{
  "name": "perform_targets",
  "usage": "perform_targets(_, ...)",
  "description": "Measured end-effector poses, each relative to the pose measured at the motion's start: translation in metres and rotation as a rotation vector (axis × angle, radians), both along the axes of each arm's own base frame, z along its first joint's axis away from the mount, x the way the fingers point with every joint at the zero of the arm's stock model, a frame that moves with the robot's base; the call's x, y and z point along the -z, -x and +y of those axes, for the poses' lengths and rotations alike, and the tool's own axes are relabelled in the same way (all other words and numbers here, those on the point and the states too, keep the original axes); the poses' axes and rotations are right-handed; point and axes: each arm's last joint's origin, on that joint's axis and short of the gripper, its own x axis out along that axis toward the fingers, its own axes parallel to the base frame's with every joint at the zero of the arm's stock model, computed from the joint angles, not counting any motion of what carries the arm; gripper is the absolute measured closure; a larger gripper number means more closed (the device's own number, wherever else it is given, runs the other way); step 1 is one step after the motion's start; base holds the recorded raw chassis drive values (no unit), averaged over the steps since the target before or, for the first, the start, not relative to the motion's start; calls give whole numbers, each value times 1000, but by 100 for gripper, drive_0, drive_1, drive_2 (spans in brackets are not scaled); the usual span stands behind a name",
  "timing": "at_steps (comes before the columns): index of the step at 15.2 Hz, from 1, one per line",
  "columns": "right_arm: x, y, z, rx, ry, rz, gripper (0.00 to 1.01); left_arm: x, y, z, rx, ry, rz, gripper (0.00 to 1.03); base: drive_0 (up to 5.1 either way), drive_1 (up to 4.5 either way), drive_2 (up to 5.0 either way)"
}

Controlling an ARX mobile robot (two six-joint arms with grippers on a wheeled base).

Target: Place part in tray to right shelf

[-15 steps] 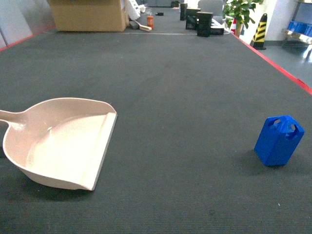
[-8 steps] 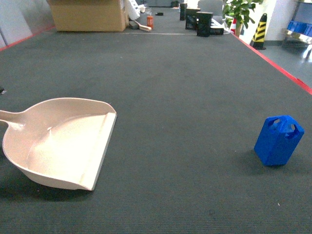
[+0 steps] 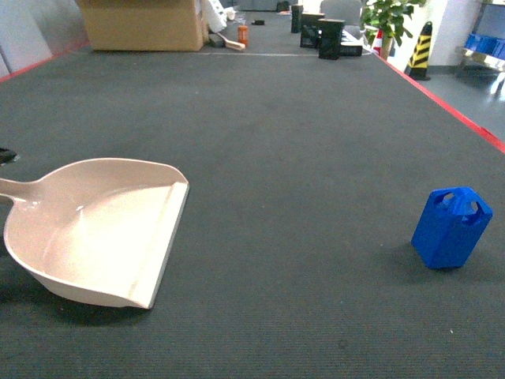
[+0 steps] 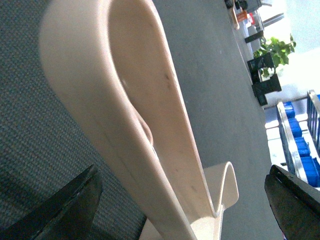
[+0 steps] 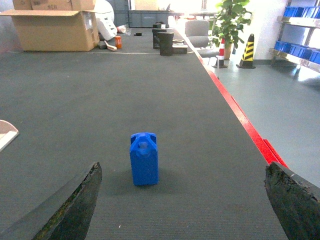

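The beige tray's open pan [image 3: 110, 229] will stay free to carry the blue part, as my left gripper will next grab the tray by its handle [image 3: 16, 189].
The beige tray [image 3: 95, 237] lies at the left on the dark mat, its handle running off the left edge. In the left wrist view the tray's handle [image 4: 145, 130] passes between the wide-apart fingers of my left gripper [image 4: 175, 212], which is open around it; no pad visibly touches it. One dark fingertip [image 3: 6, 155] shows at the head view's left edge. The blue part [image 3: 451, 227] stands upright at the right. My right gripper [image 5: 182, 210] is open and empty, with the part [image 5: 144, 159] ahead of it, left of centre. The right shelf [image 5: 300, 32] holds blue crates far right.
A red strip [image 3: 458, 110] marks the mat's right edge, with grey floor beyond. A cardboard box [image 3: 142, 24], black boxes [image 3: 330, 35], a potted plant [image 3: 387, 20] and a striped cone [image 3: 420, 51] stand at the far end.
A dark fingertip of the left gripper has come into the head view at the left edge, just above the tray's handle. Tray and part have not moved.
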Motion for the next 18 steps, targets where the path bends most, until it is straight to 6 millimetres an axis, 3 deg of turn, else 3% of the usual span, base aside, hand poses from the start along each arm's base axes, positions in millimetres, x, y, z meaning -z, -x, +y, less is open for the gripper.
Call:
perform_targets(4, 0, 0, 0, 0, 0, 0, 3, -2, -16, 8, -26, 35, -48, 5, 0, 0, 0)
perform_targets(10, 0, 0, 0, 0, 0, 0, 3, 11, -39, 15, -62, 114, -89, 5, 0, 0, 0)
perform_targets(11, 0, 0, 0, 0, 0, 0, 3, 12, -42, 16, -60, 118, -87, 11, 0, 0, 0)
perform_targets(13, 0, 0, 0, 0, 0, 0, 3, 14, -43, 18, -52, 115, -92, 36, 0, 0, 0)
perform_targets(18, 0, 0, 0, 0, 0, 0, 3, 16, -45, 19, -48, 114, -84, 53, 0, 0, 0)
